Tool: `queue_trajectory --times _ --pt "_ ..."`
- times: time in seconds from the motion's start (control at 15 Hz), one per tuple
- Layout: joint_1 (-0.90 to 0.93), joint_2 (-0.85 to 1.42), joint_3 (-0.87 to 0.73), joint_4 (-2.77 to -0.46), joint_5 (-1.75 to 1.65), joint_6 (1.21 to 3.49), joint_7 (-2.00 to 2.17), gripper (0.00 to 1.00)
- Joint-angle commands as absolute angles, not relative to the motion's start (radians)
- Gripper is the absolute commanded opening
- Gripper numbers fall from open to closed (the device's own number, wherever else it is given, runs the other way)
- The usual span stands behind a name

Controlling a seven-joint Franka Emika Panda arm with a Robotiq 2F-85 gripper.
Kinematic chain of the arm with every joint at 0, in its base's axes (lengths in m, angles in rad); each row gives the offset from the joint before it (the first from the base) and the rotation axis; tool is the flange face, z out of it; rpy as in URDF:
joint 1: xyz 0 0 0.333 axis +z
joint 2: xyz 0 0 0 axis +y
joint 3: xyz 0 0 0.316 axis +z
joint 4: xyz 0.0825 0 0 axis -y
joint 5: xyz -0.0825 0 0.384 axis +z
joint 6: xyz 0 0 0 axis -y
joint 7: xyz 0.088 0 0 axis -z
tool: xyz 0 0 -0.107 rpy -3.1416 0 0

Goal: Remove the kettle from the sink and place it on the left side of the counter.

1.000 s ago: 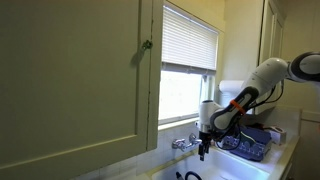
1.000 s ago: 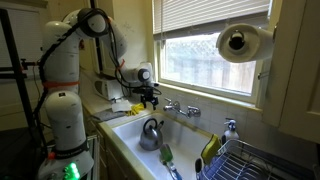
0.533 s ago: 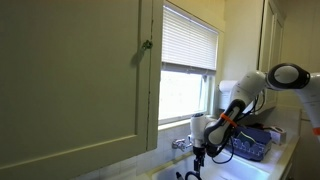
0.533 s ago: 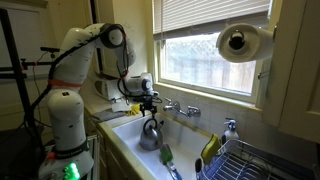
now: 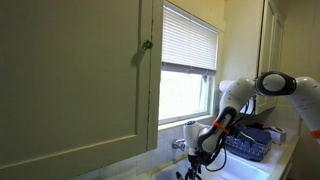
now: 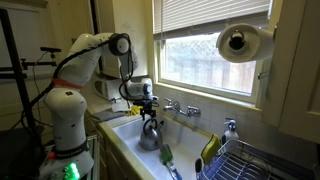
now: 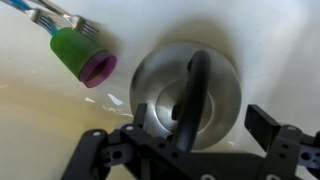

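Note:
My gripper should move about 3 cm outward and about 2 cm down before it closes on the kettle's handle: the loop of the kettle's handle is below my fingers in an exterior view.
The kettle [image 6: 150, 134] is a small silver vessel with a black arched handle, standing in the white sink [image 6: 192, 136]. In the wrist view its round lid [image 7: 222, 88] and handle [image 7: 196, 80] fill the middle. My gripper [image 7: 200, 120] is open, low over the kettle, with one finger on each side of the handle and not closed on it. In both exterior views the gripper [image 6: 148, 108] [image 5: 197, 160] hangs just above the kettle. The whole kettle shows in an exterior view. The cream counter [image 6: 107, 124] lies beside the sink by the robot base.
A green and purple cup [image 7: 84, 56] lies in the sink beside the kettle. The chrome faucet [image 6: 180, 107] stands behind it. A blue wire dish basket [image 6: 250, 160] sits beside the sink. A paper towel roll [image 6: 240, 42] hangs above. A cabinet door [image 5: 70, 80] is close.
The arm has swung down and toward the kettle. The gripper has dropped from over the sink's far end, beside the faucet, and now straddles the kettle's handle.

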State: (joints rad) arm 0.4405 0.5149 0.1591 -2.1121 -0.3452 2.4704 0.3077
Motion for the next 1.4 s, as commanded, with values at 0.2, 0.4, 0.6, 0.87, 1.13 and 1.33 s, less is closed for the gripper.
queue_trajectory --times 0.2,0.4,0.6,0.87,1.13,1.33 --pt "0.422 0.557 0.129 -2.131 -0.335 2.555 0.263 0.60" --pt "0.427 0.589 0.123 -2.073 -0.343 2.548 0.216 0.37" --pt "0.403 0.610 0.148 -2.046 -0.309 2.550 0.161 0.14" --pt "0.357 0.633 0.197 -2.019 -0.227 2.546 0.061 0.00" --pt "0.324 0.525 0.245 -2.118 -0.154 2.514 -0.008 0.03" --pt "0.335 0.414 0.259 -2.213 -0.138 2.436 0.017 0.03"
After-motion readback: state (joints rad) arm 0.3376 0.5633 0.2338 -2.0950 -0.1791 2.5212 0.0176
